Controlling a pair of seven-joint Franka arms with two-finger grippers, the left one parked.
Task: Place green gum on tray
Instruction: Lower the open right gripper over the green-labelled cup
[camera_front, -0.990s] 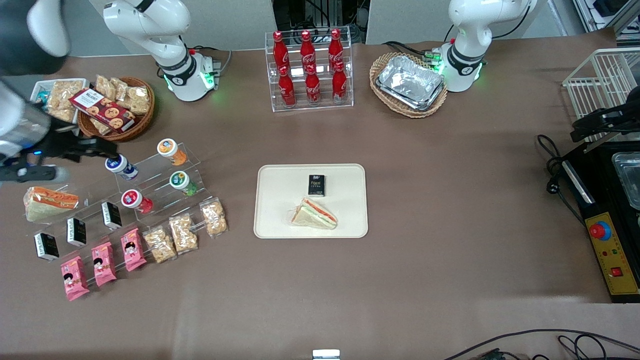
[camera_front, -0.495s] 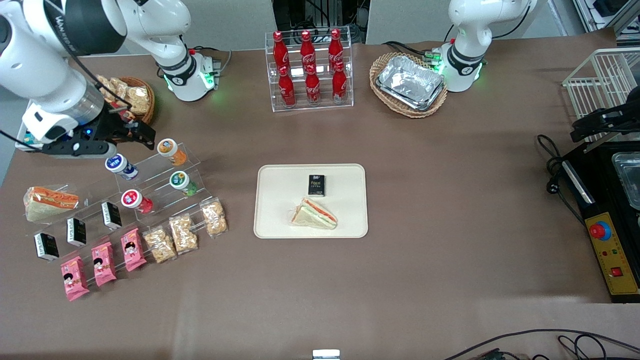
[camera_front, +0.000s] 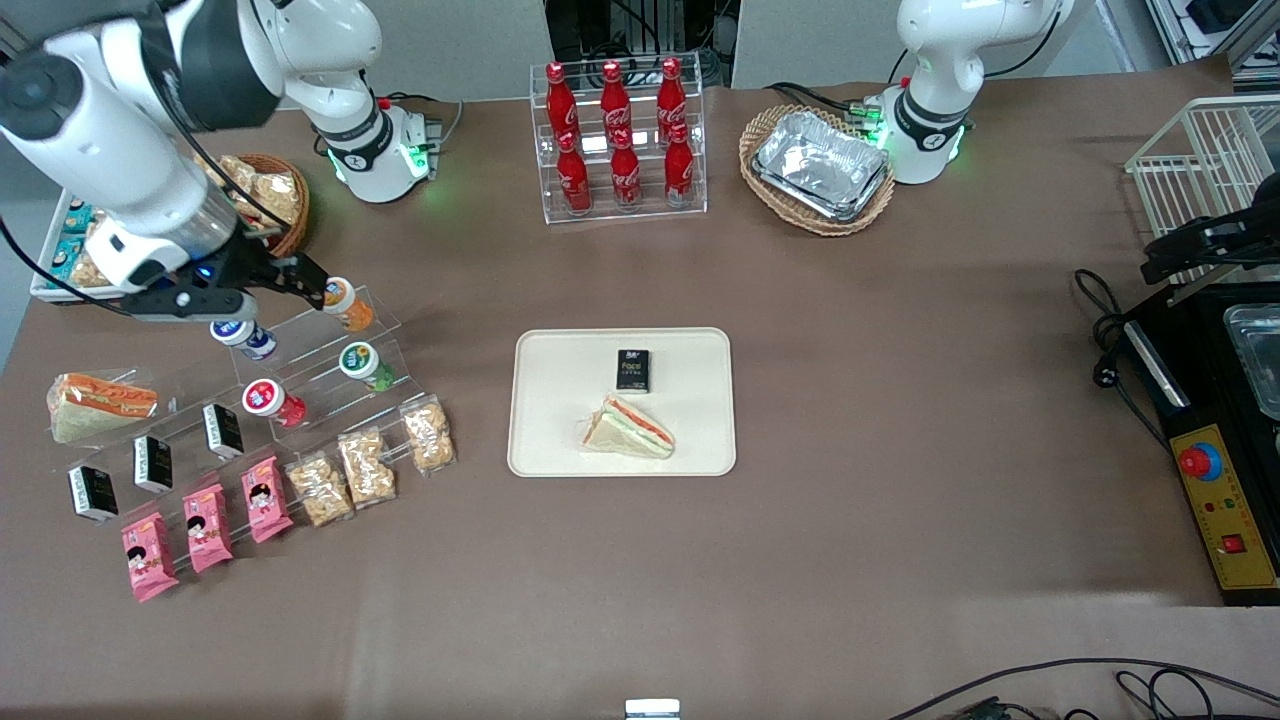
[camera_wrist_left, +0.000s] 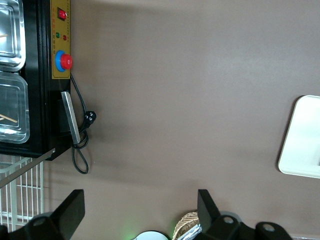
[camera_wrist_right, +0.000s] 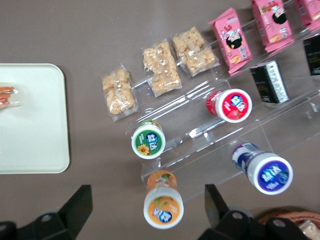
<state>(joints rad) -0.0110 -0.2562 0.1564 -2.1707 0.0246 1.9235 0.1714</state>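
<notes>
My right gripper should place the green gum on the tray next, so it should grip the gum by its white-lidded end (camera_front: 357, 360).
The green gum (camera_front: 358, 362), a small green bottle with a white lid, lies on the middle step of a clear acrylic stand (camera_front: 300, 385). It also shows in the right wrist view (camera_wrist_right: 148, 140). The cream tray (camera_front: 540, 420) lies at mid table and holds a sandwich (camera_front: 630, 428) and a black box (camera_front: 633, 370); its corner shows in the right wrist view (camera_wrist_right: 35, 125). My right gripper (camera_front: 310, 282) hovers open and empty over the stand's top step, its fingers either side of the orange bottle (camera_wrist_right: 163, 205), above it. The green gum lies one step nearer the front camera than the gripper (camera_wrist_right: 147, 200).
On the stand are also a blue-lidded bottle (camera_front: 240, 335), a red-lidded bottle (camera_front: 268, 400), black boxes (camera_front: 222, 430), pink packs (camera_front: 205, 525) and cracker bags (camera_front: 365, 468). A snack basket (camera_front: 270, 200), cola rack (camera_front: 620, 140) and foil trays (camera_front: 820, 165) stand farther from the front camera.
My right arm has swung in from the working arm's end of the table, and the gripper now hangs over the stand's top step by the orange bottle. The objects have not moved.
</notes>
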